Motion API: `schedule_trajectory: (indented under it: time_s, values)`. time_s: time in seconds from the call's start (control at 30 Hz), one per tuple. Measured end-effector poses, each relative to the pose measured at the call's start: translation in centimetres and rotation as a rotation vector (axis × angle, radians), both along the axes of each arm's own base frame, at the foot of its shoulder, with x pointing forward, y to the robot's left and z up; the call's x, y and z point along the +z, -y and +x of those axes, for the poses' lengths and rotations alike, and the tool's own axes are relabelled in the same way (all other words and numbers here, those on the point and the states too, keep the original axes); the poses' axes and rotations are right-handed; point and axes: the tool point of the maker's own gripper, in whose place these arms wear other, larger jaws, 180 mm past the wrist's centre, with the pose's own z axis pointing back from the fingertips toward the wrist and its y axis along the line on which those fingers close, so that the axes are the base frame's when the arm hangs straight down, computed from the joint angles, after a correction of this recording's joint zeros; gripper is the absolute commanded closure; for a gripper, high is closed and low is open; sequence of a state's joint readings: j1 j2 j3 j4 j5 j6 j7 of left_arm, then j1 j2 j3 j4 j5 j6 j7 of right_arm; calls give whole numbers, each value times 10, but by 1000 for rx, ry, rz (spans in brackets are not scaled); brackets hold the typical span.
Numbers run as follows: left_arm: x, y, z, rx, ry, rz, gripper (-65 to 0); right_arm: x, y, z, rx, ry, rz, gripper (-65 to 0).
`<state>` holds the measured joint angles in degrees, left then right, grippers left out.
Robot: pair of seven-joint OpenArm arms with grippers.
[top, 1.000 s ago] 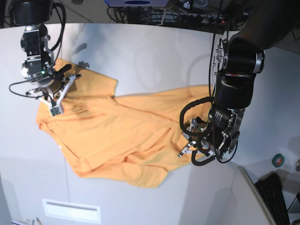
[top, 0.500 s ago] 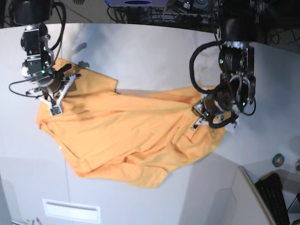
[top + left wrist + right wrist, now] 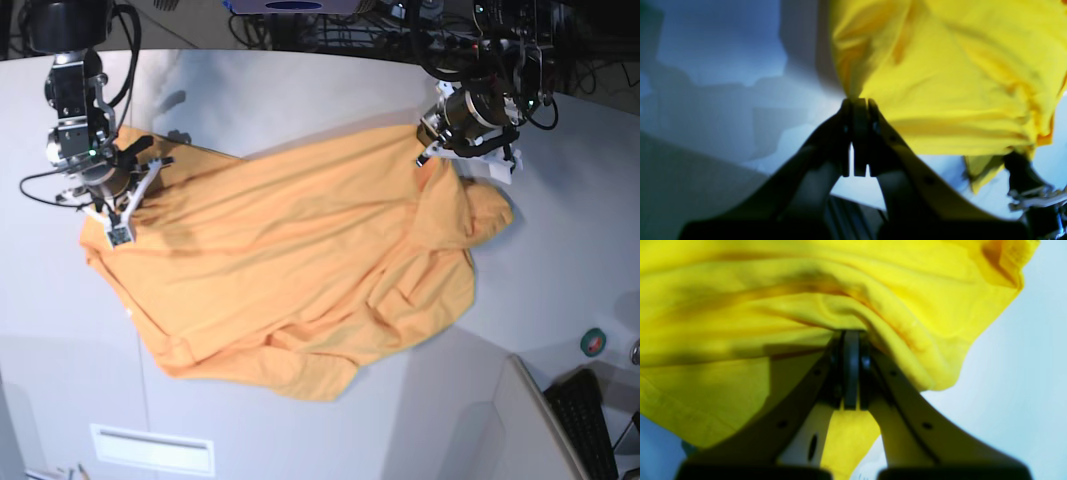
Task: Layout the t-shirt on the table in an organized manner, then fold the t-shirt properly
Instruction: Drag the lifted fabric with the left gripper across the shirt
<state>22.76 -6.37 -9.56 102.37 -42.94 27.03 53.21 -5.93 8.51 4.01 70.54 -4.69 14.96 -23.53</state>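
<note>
The t-shirt's pinched, bunched edge is up beside its spread cloth, so my left gripper should keep holding the t-shirt and pull that edge about 4 cm back toward my base and about 1 cm down before letting go.
The orange-yellow t-shirt (image 3: 290,260) lies rumpled across the white table (image 3: 300,100), stretched between both arms. In the base view my right gripper (image 3: 118,233) sits at the left, shut on the shirt's left edge. My left gripper (image 3: 428,152) is at the upper right, shut on the shirt's far right edge. The left wrist view shows the left gripper (image 3: 856,101) pinching a bunched edge of the t-shirt (image 3: 957,83), which hangs from it. In the right wrist view the right gripper (image 3: 850,334) is closed on a fold of the t-shirt (image 3: 773,290).
A black keyboard (image 3: 590,420) and a green tape roll (image 3: 593,341) lie at the table's right front corner. Cables and equipment (image 3: 380,30) run along the back edge. A white label strip (image 3: 152,449) is at the front left.
My left gripper has carried the shirt's right edge from the middle right toward the back of the table, spreading the cloth. The right gripper has stayed in place.
</note>
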Motion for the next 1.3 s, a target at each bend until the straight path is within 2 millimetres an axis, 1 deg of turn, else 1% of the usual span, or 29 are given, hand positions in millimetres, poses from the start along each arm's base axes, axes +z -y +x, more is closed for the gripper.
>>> schedule_trajectory:
  time_s: [0.2,0.3,0.33,0.47,0.53,0.57,0.6,0.67,0.73,0.77,0.8,0.87,0.93,1.0,1.07,1.1,1.17,1.2,1.3]
  values:
    - [-12,-1,-34,-2,-76,2,0,0,0,0,0,0,0,0]
    - [-16,6,-51,-24,-140,-37,0,0,0,0,0,0,0,0]
    - [-16,7,-53,-27,-148,-42,-13,0,0,0,0,0,0,0]
    - [-19,4,-62,-31,-169,-26,-290,0,0,0,0,0,0,0]
    - [-20,2,-71,-33,-186,-21,-395,0,0,0,0,0,0,0]
    - [-18,0,-73,-40,-187,-15,-420,0,0,0,0,0,0,0]
    - [-14,-1,-75,-52,-185,-10,-429,0,0,0,0,0,0,0]
    - [-1,-5,-73,-65,-148,16,-413,0,0,0,0,0,0,0]
    - [17,-5,-62,-66,-87,21,-392,0,0,0,0,0,-1,0]
    - [22,-7,-54,-57,-60,22,-378,0,0,0,0,0,-1,0]
    - [25,-8,-43,-51,-35,23,-372,0,1,0,0,1,-1,0]
    - [33,-9,-11,-45,27,26,-372,0,1,0,1,1,-2,0]
    - [46,2,15,-83,67,-14,-375,0,1,-1,1,-3,-5,0]
    - [54,21,41,-115,89,-58,-370,0,1,0,1,-1,-2,0]
    - [55,34,60,-93,70,-83,-367,0,1,0,1,-1,-2,0]
    - [53,33,69,-72,60,-38,-367,0,1,0,1,-1,-3,0]
    - [44,16,85,-71,40,139,-367,0,1,1,0,-1,-2,0]
    - [39,11,89,-91,27,219,-367,0,1,1,1,1,-2,0]
    - [26,28,87,-245,-56,309,-367,0,1,1,-1,-2,-5,0]
